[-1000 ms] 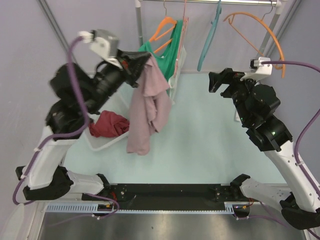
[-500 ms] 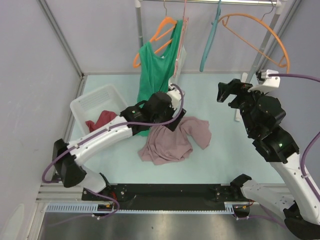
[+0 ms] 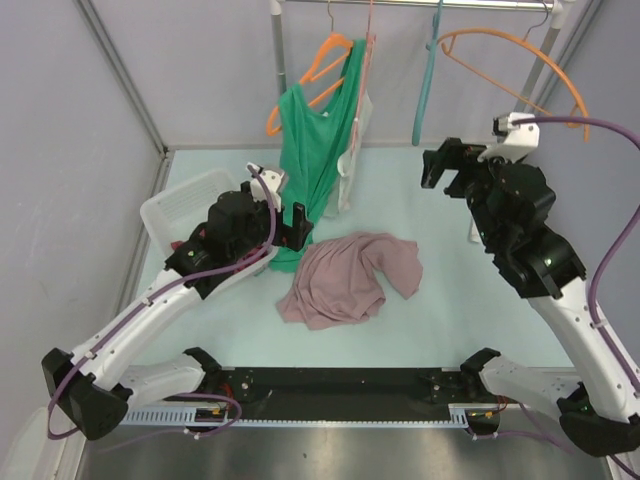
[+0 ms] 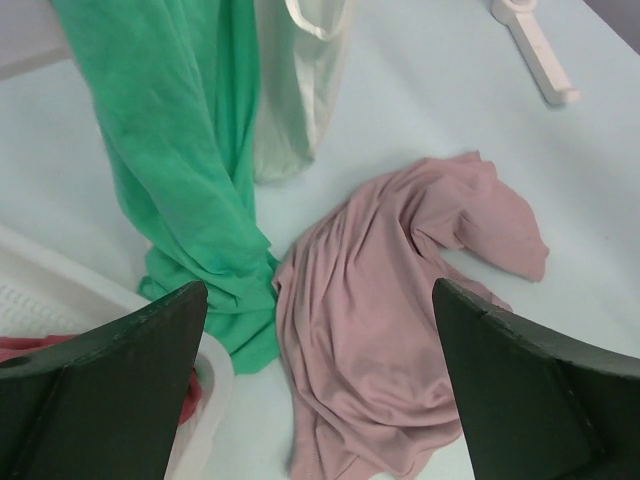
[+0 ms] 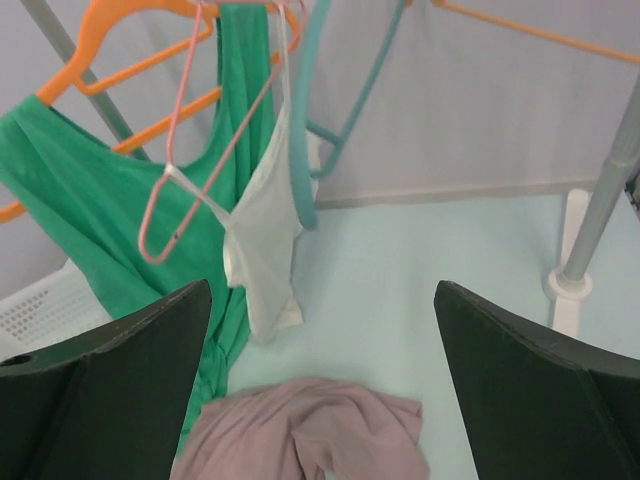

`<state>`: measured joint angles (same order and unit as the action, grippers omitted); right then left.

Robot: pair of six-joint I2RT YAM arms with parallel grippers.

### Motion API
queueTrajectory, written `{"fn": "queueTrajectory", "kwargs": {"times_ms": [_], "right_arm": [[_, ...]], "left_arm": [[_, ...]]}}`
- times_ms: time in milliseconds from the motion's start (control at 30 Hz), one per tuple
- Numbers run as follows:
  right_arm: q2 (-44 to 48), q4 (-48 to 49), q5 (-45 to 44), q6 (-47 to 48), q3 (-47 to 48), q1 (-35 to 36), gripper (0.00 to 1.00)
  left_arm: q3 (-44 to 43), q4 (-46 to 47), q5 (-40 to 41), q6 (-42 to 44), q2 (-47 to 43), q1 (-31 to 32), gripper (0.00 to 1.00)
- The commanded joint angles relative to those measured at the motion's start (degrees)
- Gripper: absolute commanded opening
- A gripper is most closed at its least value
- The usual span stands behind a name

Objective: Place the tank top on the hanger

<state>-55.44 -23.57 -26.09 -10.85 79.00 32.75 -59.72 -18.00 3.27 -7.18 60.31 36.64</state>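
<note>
The hanger's opposite end has to stay free to enter the tank top, so my right gripper next needs to grab the teal hanger [image 3: 425,75] by its near end [image 3: 418,130].
The dusty pink tank top [image 3: 345,280] lies crumpled on the table in the middle, nothing holding it. It also fills the left wrist view as a bunched heap [image 4: 390,320] and shows at the bottom of the right wrist view [image 5: 310,435]. My left gripper [image 3: 288,232] hovers open just left of it, jaws wide and empty [image 4: 318,310]. The teal hanger [image 3: 425,75] hangs from the rail at the back, bare [image 5: 310,120]. My right gripper [image 3: 445,168] is raised at the right, open and empty [image 5: 320,300], facing the rail.
A long green tank top [image 3: 310,150] on an orange hanger [image 3: 325,60] hangs down to the table beside a small white top [image 5: 265,250] on a thin pink hanger [image 5: 180,190]. A white basket [image 3: 185,205] holds a dark red cloth [image 4: 10,350]. The rack pole [image 5: 610,190] stands right.
The left gripper held the tank top in the air, lowered it to the table, let go and drew back to the left. The right arm barely moved.
</note>
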Motion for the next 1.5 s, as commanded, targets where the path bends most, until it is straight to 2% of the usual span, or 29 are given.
{"fn": "queueTrajectory", "kwargs": {"times_ms": [0,267,333,433,633,733,833,867,933,967,1067,1133,1167,1200,1467], "right_arm": [[-7.74,0.55,1.48,3.38,12.01,-0.15,1.00],[-32.58,-8.58,-1.86,7.77,39.89,-1.81,0.99],[-36.65,-10.26,-3.00,8.56,47.08,-2.86,0.99],[-42.19,-11.67,-5.71,10.23,52.81,-3.48,0.98],[-45.90,-11.50,-13.71,13.92,53.80,-3.75,0.97],[-45.11,-10.44,-14.08,14.54,50.82,-4.19,0.93],[-44.14,-9.74,-14.08,14.63,47.92,-4.54,0.78],[-43.88,-9.65,-13.91,14.72,47.39,-4.63,0.66],[-43.35,-9.65,-12.68,14.89,46.24,-5.24,0.53],[-43.26,-9.65,-12.33,15.07,45.98,-5.33,0.42],[-42.91,-10.00,-11.97,15.60,45.19,-6.12,0.21],[-42.38,-9.91,-11.62,15.69,44.40,-6.56,0.12],[-41.69,-9.57,-11.44,15.69,44.05,-6.65,0.03],[-41.59,-9.30,-10.92,15.69,43.78,-6.74,0.00],[-40.54,-7.28,-10.74,16.04,44.31,-7.44,0.00]], "left_arm": [[0.58,4.12,-4.76,-2.31,-0.02,-0.61,1.00],[0.48,3.06,-1.62,-2.58,-0.46,-0.70,0.99],[0.84,3.32,-0.63,-2.23,-1.16,-0.61,1.00],[1.36,4.11,-0.46,-2.22,-2.13,-0.61,0.99],[1.36,4.03,-0.89,-2.22,-2.04,-0.70,0.99],[1.28,4.02,-0.98,-2.22,-2.13,-0.70,0.99],[1.36,4.02,-0.98,-2.22,-1.78,-0.70,0.99],[1.36,4.11,-0.98,-2.31,-1.69,-0.70,0.99],[1.45,4.11,-1.24,-2.40,-1.52,-0.78,0.99],[1.54,4.03,-1.25,-2.49,-1.25,-0.70,1.00],[1.45,4.11,-1.33,-2.66,-1.08,-0.70,1.00],[1.45,4.02,-1.33,-2.75,-0.73,-0.70,0.99],[1.54,4.02,-1.33,-2.75,-0.81,-0.70,0.99],[1.54,4.02,-1.42,-2.75,-0.64,-0.70,0.99],[1.54,4.02,-1.95,-3.02,-0.11,-0.70,0.99]]}}
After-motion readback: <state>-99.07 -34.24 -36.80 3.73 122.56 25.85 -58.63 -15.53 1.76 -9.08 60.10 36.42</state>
